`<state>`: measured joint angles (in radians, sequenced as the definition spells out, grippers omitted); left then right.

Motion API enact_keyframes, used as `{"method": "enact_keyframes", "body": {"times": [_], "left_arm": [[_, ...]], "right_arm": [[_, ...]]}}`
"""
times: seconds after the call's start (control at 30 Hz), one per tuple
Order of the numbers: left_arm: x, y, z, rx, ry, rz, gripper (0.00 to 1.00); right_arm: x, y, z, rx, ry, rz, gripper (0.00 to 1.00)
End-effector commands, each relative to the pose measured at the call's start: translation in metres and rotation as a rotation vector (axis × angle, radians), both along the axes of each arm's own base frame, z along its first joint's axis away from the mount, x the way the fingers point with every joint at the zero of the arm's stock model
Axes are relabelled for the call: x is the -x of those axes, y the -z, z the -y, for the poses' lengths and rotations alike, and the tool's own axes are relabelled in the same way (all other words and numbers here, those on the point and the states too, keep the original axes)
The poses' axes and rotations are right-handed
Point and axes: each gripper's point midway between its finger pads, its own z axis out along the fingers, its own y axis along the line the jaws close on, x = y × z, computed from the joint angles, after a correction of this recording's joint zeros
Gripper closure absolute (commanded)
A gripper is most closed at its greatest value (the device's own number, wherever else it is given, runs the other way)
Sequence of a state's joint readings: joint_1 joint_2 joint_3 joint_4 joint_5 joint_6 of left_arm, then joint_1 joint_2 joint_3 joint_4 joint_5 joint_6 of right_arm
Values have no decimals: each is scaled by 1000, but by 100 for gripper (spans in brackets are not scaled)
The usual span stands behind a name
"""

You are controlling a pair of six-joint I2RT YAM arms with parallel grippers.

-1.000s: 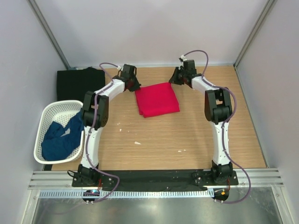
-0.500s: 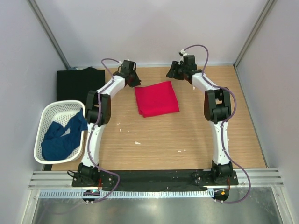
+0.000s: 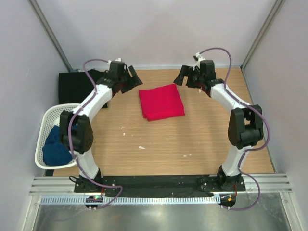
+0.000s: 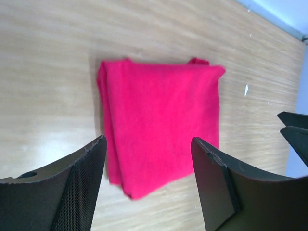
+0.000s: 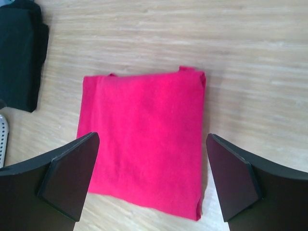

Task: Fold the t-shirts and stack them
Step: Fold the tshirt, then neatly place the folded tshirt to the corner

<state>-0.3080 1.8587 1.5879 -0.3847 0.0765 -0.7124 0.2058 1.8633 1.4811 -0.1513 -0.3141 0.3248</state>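
Observation:
My left gripper is to stack the folded red t-shirt on the black t-shirt next, still folded, so it should pick up the red one by its edge [image 3: 142, 103] facing the black t-shirt [image 3: 77, 85].
The red t-shirt [image 3: 161, 101] lies folded into a flat rectangle in the middle of the far half of the table, also seen in the left wrist view [image 4: 161, 139] and the right wrist view [image 5: 144, 149]. My left gripper [image 3: 131, 79] hovers off its far left corner, open and empty [image 4: 148, 144]. My right gripper [image 3: 182, 77] hovers off its far right corner, open wide with nothing held [image 5: 151, 137]. The black t-shirt [image 3: 77, 85] lies folded at the far left [image 5: 19, 53]. The dark blue t-shirt [image 3: 55, 149] is crumpled inside the basket.
A white mesh basket [image 3: 48, 120] stands at the left edge of the table, partly behind my left arm. Grey walls close in the table on three sides. Small white specks [image 3: 141, 147] lie on the wood.
Both grippers have opened and let go of the red t-shirt's far corners, then drawn up and outward. The left arm's elbow has swung left over the basket. The shirt stays put.

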Motion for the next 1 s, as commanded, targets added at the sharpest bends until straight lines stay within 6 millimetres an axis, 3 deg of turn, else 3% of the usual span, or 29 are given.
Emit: {"method": "enact_keyframes", "body": {"times": [0.0, 0.1, 0.23, 0.27, 0.33, 0.37, 0.5, 0.77, 0.87, 0.9, 0.97], "left_arm": [[26, 34, 6, 59, -34, -82, 28], [36, 56, 10, 50, -41, -127, 28], [29, 81, 20, 95, -39, -162, 29], [27, 84, 22, 98, -38, -163, 30], [21, 97, 24, 99, -45, -174, 30], [18, 99, 25, 101, -47, -175, 30], [9, 113, 33, 127, -42, -186, 30], [13, 144, 49, 166, -34, -243, 31], [11, 156, 49, 160, -49, -245, 37], [10, 161, 50, 157, -53, -245, 46], [7, 167, 47, 145, -65, -247, 53]], "right_arm": [[21, 22, 0, -10, 14, -40, 1], [37, 47, 11, 34, 63, -100, 0], [60, 72, 20, 31, 118, -181, 0], [62, 64, 16, -1, 123, -163, 0], [78, 73, 14, -16, 116, -183, 0], [82, 66, 13, -18, 113, -164, 0], [97, 69, 19, 10, 145, -184, 0], [101, 77, 35, 66, 216, -230, 0], [103, 73, 36, 64, 224, -233, 0], [104, 73, 36, 64, 225, -233, 0], [105, 72, 38, 69, 229, -234, 0]]}}
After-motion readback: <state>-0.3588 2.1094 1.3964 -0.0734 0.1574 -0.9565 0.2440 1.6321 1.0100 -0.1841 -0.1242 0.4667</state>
